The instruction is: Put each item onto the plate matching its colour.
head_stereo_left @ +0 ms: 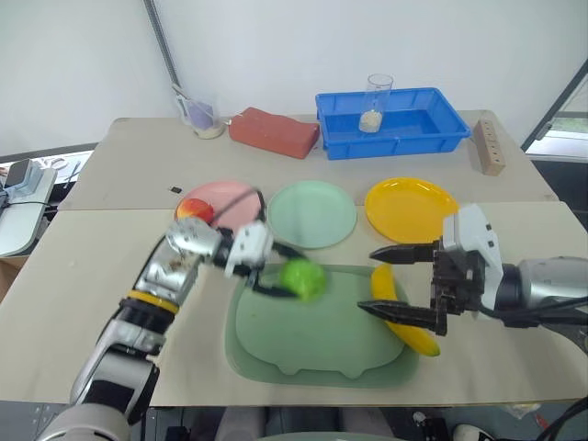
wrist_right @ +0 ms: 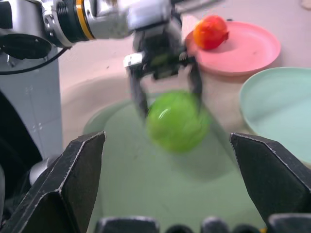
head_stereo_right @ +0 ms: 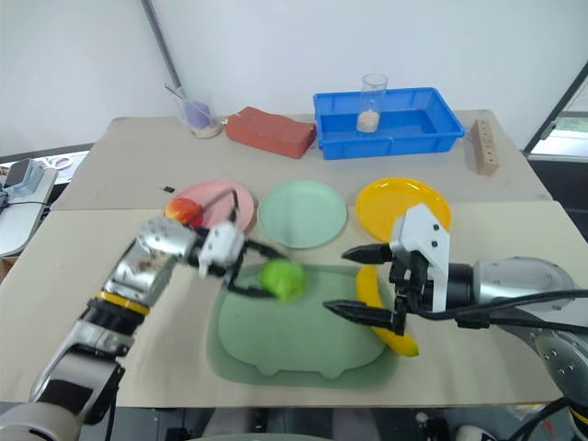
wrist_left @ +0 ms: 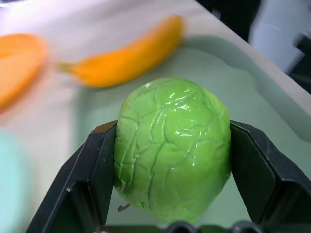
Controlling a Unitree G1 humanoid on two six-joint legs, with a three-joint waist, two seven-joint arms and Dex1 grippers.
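I will grab the banana (head_stereo_left: 420, 341) next with my right gripper. It is long and curved, so I should hold it around its middle (head_stereo_left: 400, 329) to keep both ends balanced.
My left gripper (head_stereo_left: 294, 278) is shut on the bright green lumpy fruit (head_stereo_left: 303, 278), which hangs just above the big green tray (head_stereo_left: 303, 354). Its black fingers (wrist_left: 92, 184) clamp the fruit (wrist_left: 172, 150) on both sides. The red-orange apple (head_stereo_left: 195, 211) lies on the pink plate (head_stereo_left: 234, 202). The mint green plate (head_stereo_left: 312, 213) and the yellow plate (head_stereo_left: 411, 209) hold nothing. The yellow banana (head_stereo_left: 420, 341) rests on the tray's right side. Right over the banana, my right gripper (head_stereo_left: 367, 280) is open and points left at the fruit (wrist_right: 177, 121).
Along the back stand a blue bin (head_stereo_left: 432, 129) with a clear glass (head_stereo_left: 377, 101) in it, a red brick-like block (head_stereo_left: 273, 131), a small cup (head_stereo_left: 204, 119) and a wooden block (head_stereo_left: 489, 147). The three plates sit in a row just beyond the tray.
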